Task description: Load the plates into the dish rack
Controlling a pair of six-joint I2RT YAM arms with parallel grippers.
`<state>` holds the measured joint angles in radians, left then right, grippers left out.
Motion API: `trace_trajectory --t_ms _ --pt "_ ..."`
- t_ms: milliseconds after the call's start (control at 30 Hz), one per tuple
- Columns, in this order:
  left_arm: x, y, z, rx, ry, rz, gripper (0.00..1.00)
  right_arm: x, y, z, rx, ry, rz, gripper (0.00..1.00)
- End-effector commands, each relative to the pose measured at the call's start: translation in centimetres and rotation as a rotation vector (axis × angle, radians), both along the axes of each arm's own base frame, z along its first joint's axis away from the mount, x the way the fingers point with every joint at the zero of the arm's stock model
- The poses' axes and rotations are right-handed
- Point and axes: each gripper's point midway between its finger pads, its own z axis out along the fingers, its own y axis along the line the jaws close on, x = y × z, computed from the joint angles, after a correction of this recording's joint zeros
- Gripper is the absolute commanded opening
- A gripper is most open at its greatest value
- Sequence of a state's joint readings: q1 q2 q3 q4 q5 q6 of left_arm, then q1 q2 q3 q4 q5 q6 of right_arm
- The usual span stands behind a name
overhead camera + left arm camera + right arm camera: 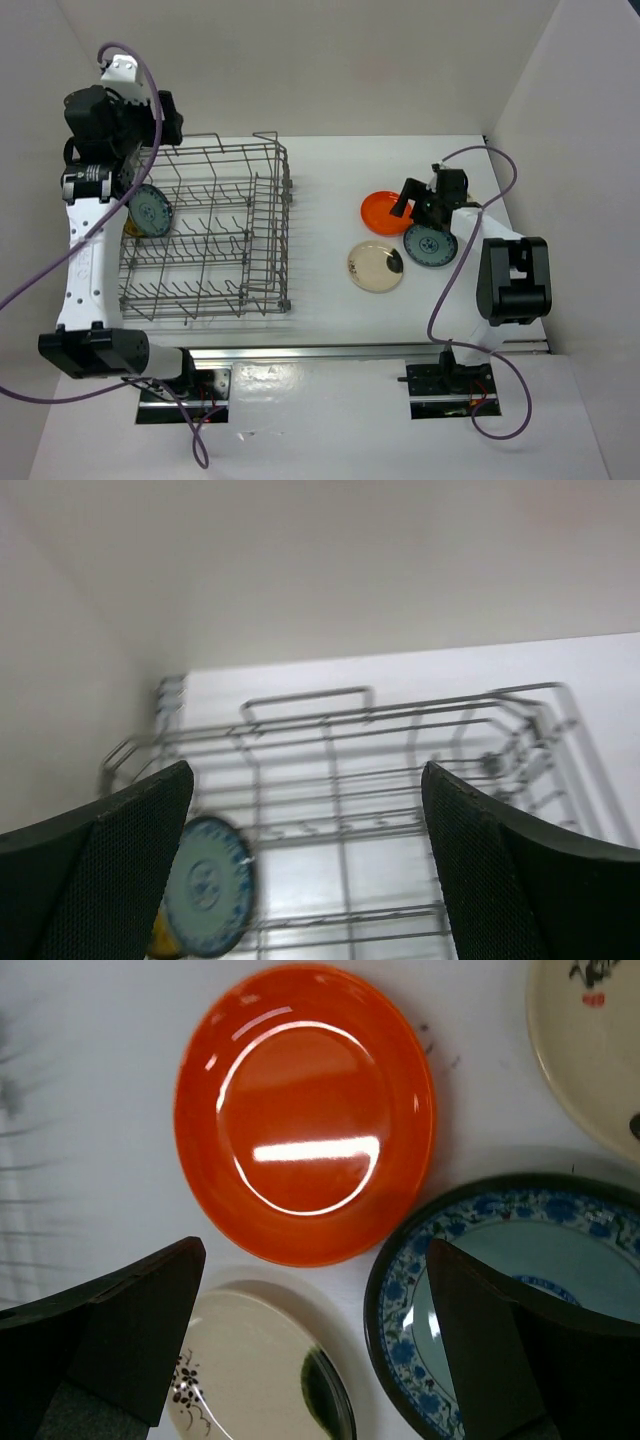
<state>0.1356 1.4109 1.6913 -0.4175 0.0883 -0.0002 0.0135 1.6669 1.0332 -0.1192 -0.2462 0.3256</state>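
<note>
The orange plate's rim farthest from the rack is the part my right gripper will grab next, so the plate's rim facing the rack stays free for handing the plate over to my left gripper.
The grey wire dish rack [205, 235] stands on the left of the table. A blue-and-white plate [152, 210] stands upright in its left end, with the dark gold plate [134, 228] behind it. My left gripper [165, 122] is open and empty, raised over the rack's far left; its view shows the rack [340, 770] and the standing plate [205, 885]. My right gripper [420, 205] is open and empty above the orange plate [305, 1110], the second blue-and-white plate [500, 1290] and a beige plate [250, 1370]. Another beige plate [590, 1040] lies at the edge.
White walls close in the table at the back, left and right. The right arm's black base link [512, 280] stands near the right wall, with cables looping beside it. In the top view the orange plate [382, 210], blue-and-white plate [430, 247] and beige plate [375, 266] lie close together.
</note>
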Motion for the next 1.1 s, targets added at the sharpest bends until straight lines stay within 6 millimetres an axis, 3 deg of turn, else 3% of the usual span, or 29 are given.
trace_trajectory --t_ms 0,167,267,367,500,633,700,800,900,1067 --pt "-1.0 -7.4 1.5 -0.134 -0.040 -0.290 1.00 -0.7 -0.1 0.6 0.010 -0.012 -0.050 1.00" --pt "-1.8 -12.9 0.5 -0.201 0.016 -0.486 1.00 0.7 0.2 2.6 -0.007 -0.107 0.000 1.00" --pt "-2.1 -14.9 -0.5 -0.217 0.064 -0.552 1.00 2.3 -0.2 4.0 -0.033 -0.140 0.025 1.00" --pt "-2.4 -15.6 -1.1 -0.223 0.080 -0.575 1.00 3.5 -0.3 4.3 -0.054 -0.151 0.042 1.00" --pt "-2.8 -17.4 -2.2 -0.232 0.117 -0.624 1.00 5.0 -0.7 2.1 -0.059 -0.124 0.082 0.99" --pt "-3.7 -19.3 -1.4 -0.243 0.117 -0.712 1.00 6.2 -1.3 0.1 -0.051 -0.062 0.088 0.96" --pt "-4.4 -21.0 -1.0 -0.251 0.108 -0.770 1.00 6.1 -1.2 -1.1 -0.041 -0.035 0.096 0.96" --pt "-4.8 -21.9 -0.7 -0.258 0.102 -0.798 1.00 6.2 -1.0 -2.0 -0.033 -0.019 0.103 0.95" --pt "-4.9 -23.2 -0.9 -0.250 0.116 -0.832 1.00 6.0 -1.9 -3.4 -0.037 0.016 0.092 0.95" --pt "-5.4 -25.8 -1.9 -0.251 0.156 -0.886 1.00 5.6 -2.0 -4.6 0.001 0.044 0.106 0.82"
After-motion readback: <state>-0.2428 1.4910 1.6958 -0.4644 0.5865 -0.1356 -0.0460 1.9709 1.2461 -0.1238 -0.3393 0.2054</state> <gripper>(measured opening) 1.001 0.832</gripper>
